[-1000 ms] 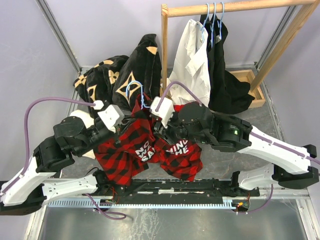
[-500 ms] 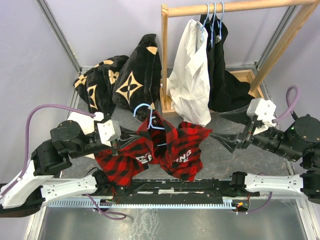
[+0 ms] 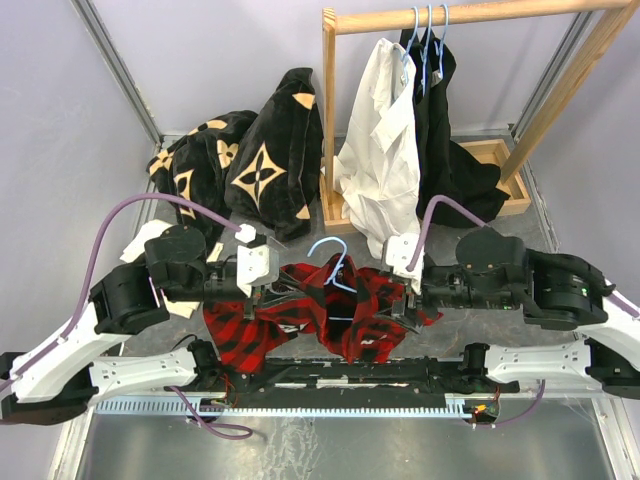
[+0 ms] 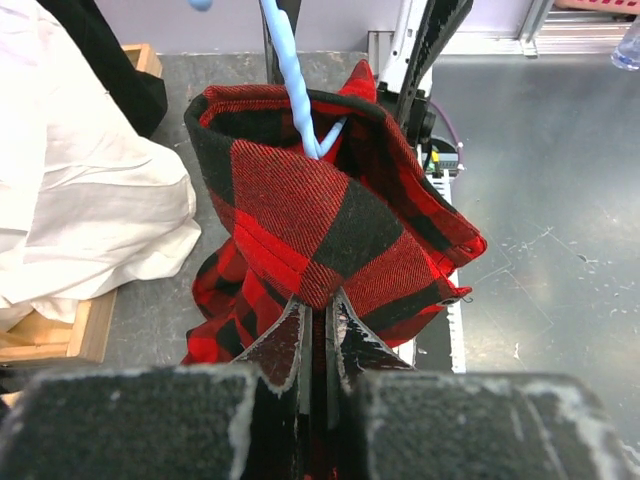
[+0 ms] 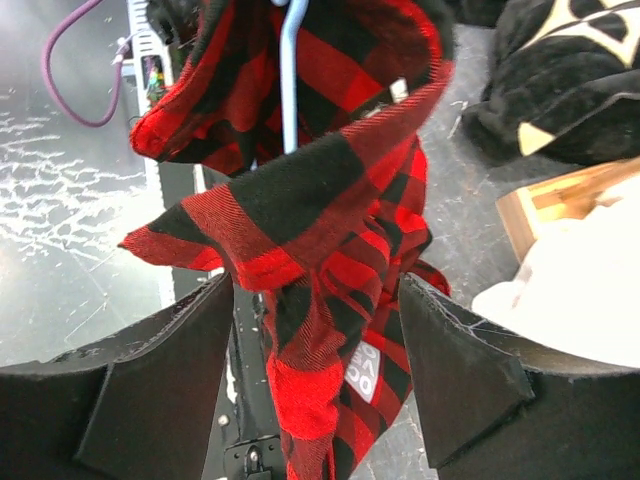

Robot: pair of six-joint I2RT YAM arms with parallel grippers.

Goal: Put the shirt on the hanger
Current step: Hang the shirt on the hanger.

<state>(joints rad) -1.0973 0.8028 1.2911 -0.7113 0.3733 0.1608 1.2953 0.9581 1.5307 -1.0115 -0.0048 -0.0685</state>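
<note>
My right gripper grabs the shirt's fold [image 3: 384, 312] [image 5: 308, 290] beside the collar next, which leaves the hanger's hook free to hang on the bar.
The red-and-black plaid shirt [image 3: 365, 330] hangs bunched between my two arms above the table's near edge, and the light-blue hanger [image 3: 327, 242] pokes its hook out of the top of it. My left gripper [image 3: 290, 292] is shut on a fold of the shirt [image 4: 310, 190]; the hanger's twisted neck [image 4: 295, 80] rises out of the collar opening beyond it. My right gripper [image 5: 315, 330] is open, its fingers [image 5: 180, 370] wide on either side of a hanging part of the shirt [image 5: 330, 180], without pinching it. The hanger wire [image 5: 289, 80] runs down inside the cloth.
A wooden clothes rail [image 3: 450, 15] at the back right carries a white shirt [image 3: 380, 150] and a black garment [image 3: 450, 150] on blue hangers. Black fabric with tan motifs [image 3: 255, 160] is heaped at the back left. The white shirt [image 4: 80, 200] hangs close behind my right gripper.
My right gripper let go of the shirt, swung out to the right, and has come back open around its right side. The left gripper carried shirt and hanger to the right.
</note>
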